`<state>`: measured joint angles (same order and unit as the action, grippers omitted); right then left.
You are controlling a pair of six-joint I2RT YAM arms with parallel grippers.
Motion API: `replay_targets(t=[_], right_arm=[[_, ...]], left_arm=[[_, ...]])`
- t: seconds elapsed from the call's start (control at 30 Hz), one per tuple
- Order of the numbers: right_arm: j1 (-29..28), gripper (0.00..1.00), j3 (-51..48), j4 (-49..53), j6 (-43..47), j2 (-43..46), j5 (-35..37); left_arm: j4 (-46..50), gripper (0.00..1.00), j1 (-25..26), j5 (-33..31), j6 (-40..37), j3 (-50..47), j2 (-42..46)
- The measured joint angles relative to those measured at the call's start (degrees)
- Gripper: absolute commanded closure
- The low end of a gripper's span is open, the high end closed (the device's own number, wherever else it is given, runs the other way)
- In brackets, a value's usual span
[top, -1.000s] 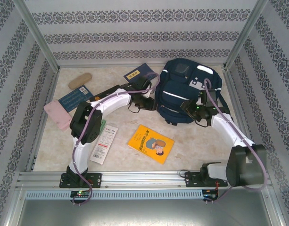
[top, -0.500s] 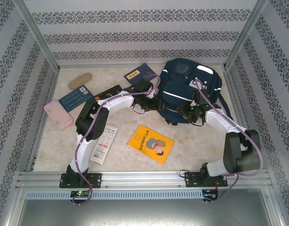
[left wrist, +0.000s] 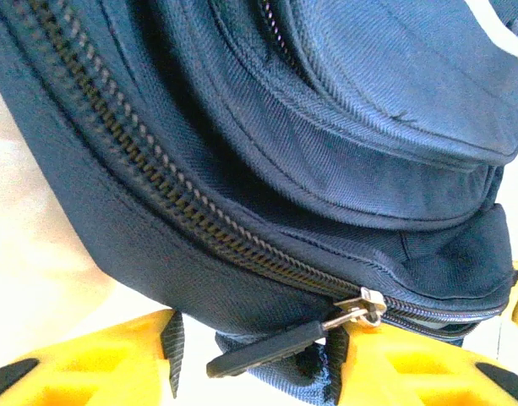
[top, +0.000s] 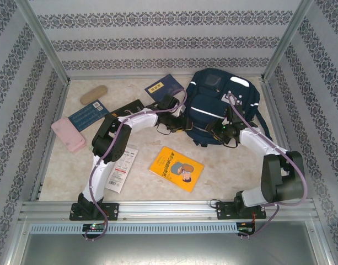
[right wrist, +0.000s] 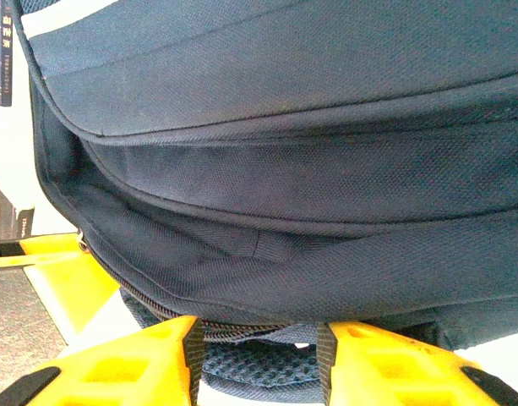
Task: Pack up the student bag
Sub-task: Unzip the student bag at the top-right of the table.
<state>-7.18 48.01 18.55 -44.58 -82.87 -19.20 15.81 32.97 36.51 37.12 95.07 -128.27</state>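
Note:
My fingers reach past the black zipper pull [left wrist: 275,348] on both sides, beside the metal slider [left wrist: 370,306], so I need to close my left gripper on the pull.
The student bag [top: 221,102], a navy backpack with white stripes, lies at the back right of the table. My left gripper [top: 183,125] is at its near-left edge. In the left wrist view the gripper [left wrist: 254,372] is open, and the black zipper pull [left wrist: 275,348] hangs loose between the yellow fingers [left wrist: 89,364]; the metal slider [left wrist: 370,306] sits above the right finger. My right gripper [top: 216,131] is at the bag's near edge. It [right wrist: 259,372] is open, with the bag's closed zipper seam and blue mesh [right wrist: 259,359] in the gap between its fingers.
A yellow book [top: 176,168] lies in front of the bag. A navy booklet [top: 160,86], a black item [top: 127,107], a blue book [top: 87,115], a pink case [top: 68,134], a tan pencil case [top: 93,94] and a white packet [top: 123,168] lie to the left.
Both grippers have closed in on the bag's near edge: the left moved right, the right moved left and its elbow swung inward.

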Motion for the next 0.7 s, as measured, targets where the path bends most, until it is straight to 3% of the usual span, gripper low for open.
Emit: replay_targets(t=[0.2, 0.47, 0.57, 0.63, 0.7], right_arm=[[-0.11, 0.57, 0.0, -0.02, 0.0, -0.22, 0.22], [-0.11, 0.57, 0.0, -0.35, 0.0, -0.59, 0.24], [-0.11, 0.57, 0.0, -0.39, -0.02, -0.63, 0.24], [-0.11, 0.57, 0.0, -0.42, -0.02, -0.68, 0.26], [-0.11, 0.57, 0.0, -0.46, -0.02, -0.7, 0.26]], left_arm=[[-3.58, 0.61, -0.11, 1.44, 2.01, -1.95, 0.2], [-6.49, 0.75, -0.11, 2.32, 3.93, -5.14, 2.21], [-6.64, 0.84, -0.15, 2.29, 4.0, -5.44, 2.45], [-6.6, 0.97, -0.22, 2.27, 3.76, -5.46, 2.62], [-6.21, 1.0, -0.37, 2.03, 2.91, -5.44, 2.89]])
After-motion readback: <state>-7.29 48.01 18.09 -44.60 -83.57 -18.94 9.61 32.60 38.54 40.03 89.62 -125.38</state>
